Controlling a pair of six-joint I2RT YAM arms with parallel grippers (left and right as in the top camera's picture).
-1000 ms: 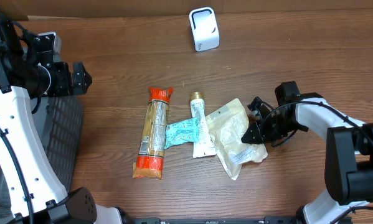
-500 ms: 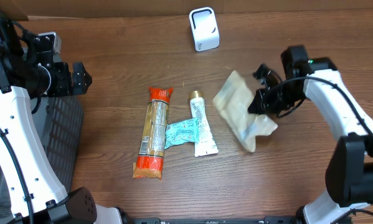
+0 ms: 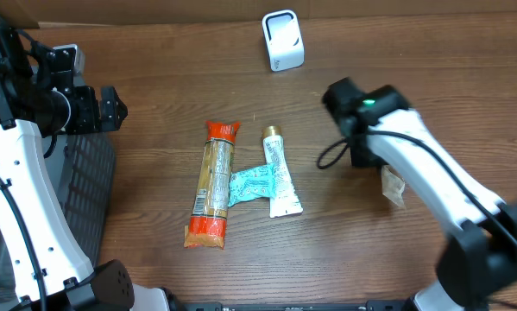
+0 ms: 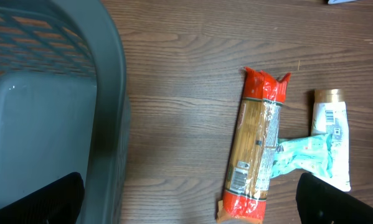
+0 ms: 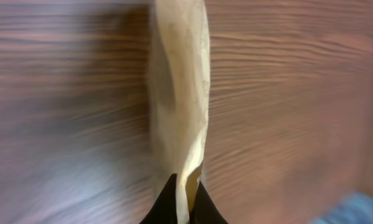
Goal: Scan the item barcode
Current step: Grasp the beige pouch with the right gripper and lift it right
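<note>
My right gripper needs to keep hold of the cream plastic pouch and lower it about 6 cm before letting go, because it hangs edge-on above the bare table and would drop if I opened now.
My right gripper (image 5: 185,188) is shut on the edge of a cream plastic pouch (image 5: 180,93), which hangs edge-on above the wooden table. In the overhead view my right arm covers most of it; only a corner of the pouch (image 3: 393,187) pokes out beside the arm. The white barcode scanner (image 3: 282,40) stands at the back of the table, well apart from the pouch. My left gripper (image 4: 189,205) is open with nothing in it, hovering at the left by the grey basket (image 4: 43,124).
A red-ended pasta pack (image 3: 213,183), a teal packet (image 3: 256,183) and a white tube with a gold cap (image 3: 278,173) lie together mid-table. The basket (image 3: 81,199) fills the left edge.
My right gripper has lifted the pouch off the table, and the arm has swung up and over it. The left arm has not moved.
</note>
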